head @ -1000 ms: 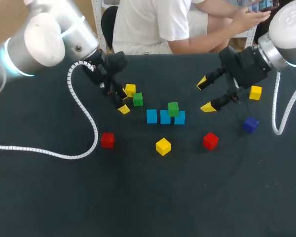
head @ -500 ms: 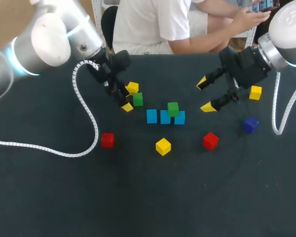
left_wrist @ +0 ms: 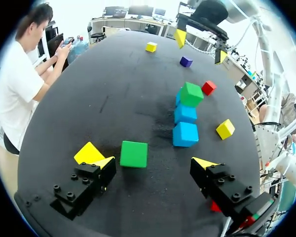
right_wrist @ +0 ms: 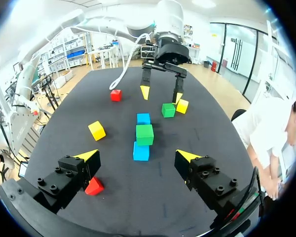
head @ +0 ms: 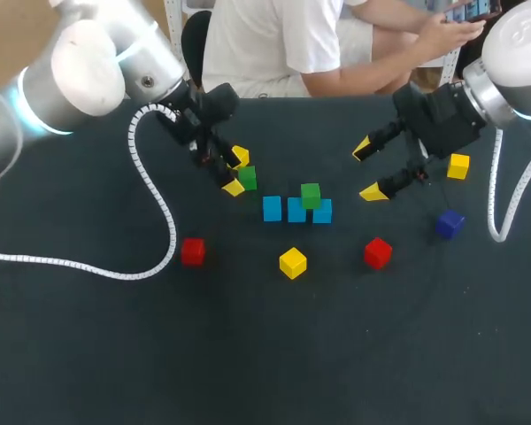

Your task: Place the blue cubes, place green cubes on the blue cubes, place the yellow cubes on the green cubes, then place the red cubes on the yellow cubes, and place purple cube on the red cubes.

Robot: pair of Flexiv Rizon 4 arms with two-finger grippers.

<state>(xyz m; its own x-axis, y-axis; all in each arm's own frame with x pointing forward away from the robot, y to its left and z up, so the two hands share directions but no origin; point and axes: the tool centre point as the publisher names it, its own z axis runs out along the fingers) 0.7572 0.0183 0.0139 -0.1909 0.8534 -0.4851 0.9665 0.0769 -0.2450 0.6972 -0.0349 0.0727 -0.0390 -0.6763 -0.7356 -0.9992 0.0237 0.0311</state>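
Note:
Next, my left gripper grabs the loose green cube by its sides, so that cube's bottom side stays free to rest on a blue cube (left_wrist: 185, 134).
Three blue cubes (head: 272, 208) lie in a row at mid-table, and a green cube (head: 311, 195) sits on top of the row's right part. My left gripper (head: 236, 173) is open and hangs over a loose green cube (head: 247, 178). In the left wrist view that green cube (left_wrist: 133, 154) lies just ahead, between the open fingers, and a yellow cube (left_wrist: 89, 153) rests against one finger. My right gripper (head: 367, 170) is open and empty, up and to the right of the row. Yellow cubes (head: 292, 262) (head: 458, 166), red cubes (head: 192, 251) (head: 377, 252) and a purple cube (head: 450, 223) lie loose.
My left arm's white coiled cable (head: 150, 230) loops across the table's left side. The dark table top (head: 274, 354) is bare toward the near edge.
My left gripper has moved right, from beside the yellow and green cubes to over the loose green cube. The right arm and all cubes but the yellow one by my left gripper, which has been nudged right and turned, have kept still.

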